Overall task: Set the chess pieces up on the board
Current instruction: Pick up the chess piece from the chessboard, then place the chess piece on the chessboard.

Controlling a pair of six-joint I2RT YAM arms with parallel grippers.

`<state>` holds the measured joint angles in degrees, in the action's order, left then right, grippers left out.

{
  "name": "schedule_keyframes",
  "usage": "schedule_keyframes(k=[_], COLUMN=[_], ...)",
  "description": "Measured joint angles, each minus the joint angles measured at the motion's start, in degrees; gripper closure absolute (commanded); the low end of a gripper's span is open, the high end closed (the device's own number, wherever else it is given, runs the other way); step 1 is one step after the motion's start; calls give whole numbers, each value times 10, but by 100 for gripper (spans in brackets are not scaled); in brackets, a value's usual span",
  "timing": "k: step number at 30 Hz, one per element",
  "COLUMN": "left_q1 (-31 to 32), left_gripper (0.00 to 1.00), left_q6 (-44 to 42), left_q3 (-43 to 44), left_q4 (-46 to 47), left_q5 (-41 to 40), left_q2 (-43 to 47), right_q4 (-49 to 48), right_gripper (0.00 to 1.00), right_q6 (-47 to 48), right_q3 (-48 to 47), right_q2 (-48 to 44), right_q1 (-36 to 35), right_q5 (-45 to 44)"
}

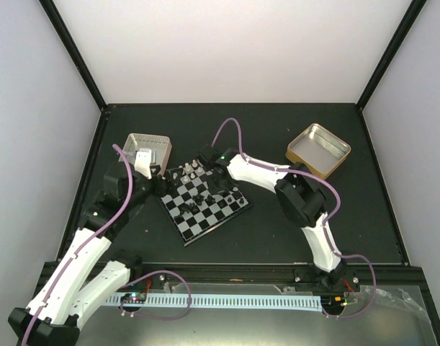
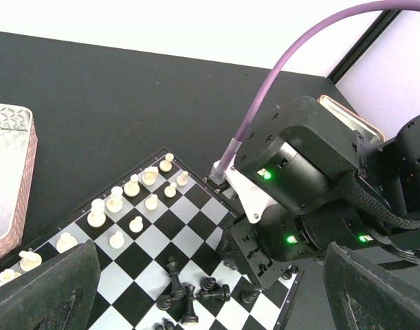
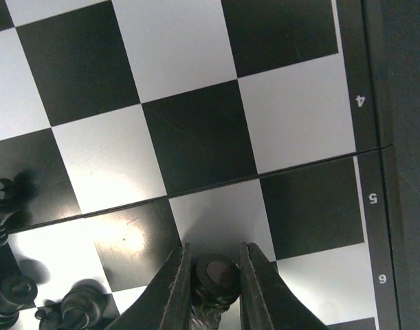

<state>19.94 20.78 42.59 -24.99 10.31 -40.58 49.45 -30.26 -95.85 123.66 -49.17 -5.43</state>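
Observation:
My left gripper will next grab the black chess piece by its end opposite its round base. Then that base is free to stand on the board.
The board lies at an angle in the middle of the table. Pale chess pieces stand in rows on its far left corner. Several black chess pieces lie toppled or stand loose near its middle. My right gripper is low over the board and shut on a black piece, whose round base faces the camera between the two fingers. Above the board's left side my left gripper hangs open, holding nothing. The right arm's wrist covers the board's right corner in the left wrist view.
A pink tin sits just behind the board's left corner, close to the left arm. A gold tin lies at the back right. More black pieces stand to the left of the right gripper. Dark frame posts bound the table.

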Motion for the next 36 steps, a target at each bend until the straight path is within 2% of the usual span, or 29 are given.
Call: schedule_keyframes(k=[5, 10, 15, 20, 28, 32, 36], left_q1=[0, 0, 0, 6, 77, 110, 118], left_gripper=[9, 10, 11, 14, 34, 49, 56], left_q6=[3, 24, 63, 92, 110, 108, 108], left_q3=[-1, -17, -55, -76, -94, -110, -133], left_q4=[1, 27, 86, 142, 224, 257, 291], left_q5=[2, 24, 81, 121, 108, 74, 47], left_q2=[0, 0, -7, -40, -78, -78, -78], right_q4=[-33, -99, -203, -345, -525, -577, -612], right_gripper=[91, 90, 89, 89, 89, 89, 89], right_q6=[-12, -58, -144, -281, -497, -553, -583], right_q3=[43, 111, 182, 259, 341, 345, 352], right_q2=[-30, -113, -225, -304, -342, -342, -342], right_q1=[2, 19, 48, 56, 55, 55, 55], right_q5=[1, 38, 102, 200, 301, 330, 347])
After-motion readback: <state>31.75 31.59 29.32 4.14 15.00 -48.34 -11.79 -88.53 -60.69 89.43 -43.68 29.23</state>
